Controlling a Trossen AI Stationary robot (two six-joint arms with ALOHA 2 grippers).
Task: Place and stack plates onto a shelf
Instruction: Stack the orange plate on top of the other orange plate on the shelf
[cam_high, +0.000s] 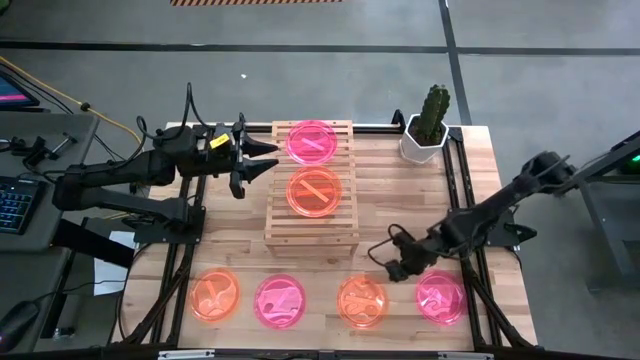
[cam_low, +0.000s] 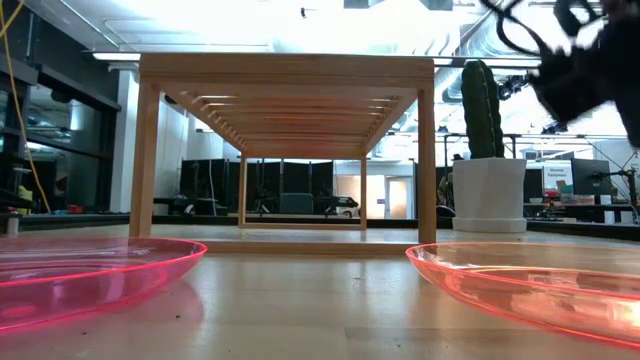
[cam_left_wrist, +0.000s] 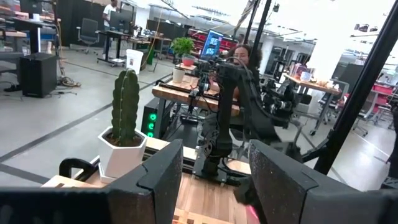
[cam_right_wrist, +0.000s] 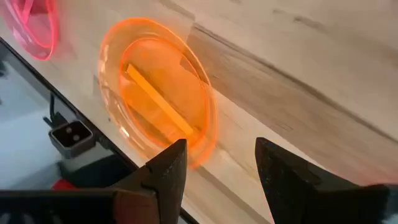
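The right gripper grabs the loose orange plate by its rim (cam_high: 362, 278) next, to stack that plate on the shelf's orange plate (cam_high: 314, 191).
The slatted wooden shelf (cam_high: 310, 215) stands mid-table and carries a pink plate (cam_high: 313, 141) at its far end and an orange plate (cam_high: 314, 192) in the middle. Along the near edge, flat on the table, lie an orange plate (cam_high: 214, 295), a pink plate (cam_high: 280, 301), another orange plate (cam_high: 362, 300) (cam_right_wrist: 158, 93) and another pink plate (cam_high: 440, 296). My right gripper (cam_high: 384, 263) (cam_right_wrist: 217, 168) is open, just beyond the second orange plate and touching nothing. My left gripper (cam_high: 272, 158) (cam_left_wrist: 214, 180) is open, level, left of the shelf's far end.
A potted cactus (cam_high: 428, 125) (cam_low: 482, 110) stands at the far right corner, beside the shelf. The low view looks under the shelf (cam_low: 287, 150) between a pink plate (cam_low: 90, 265) and another plate (cam_low: 540, 280). Bare planks lie right of the shelf.
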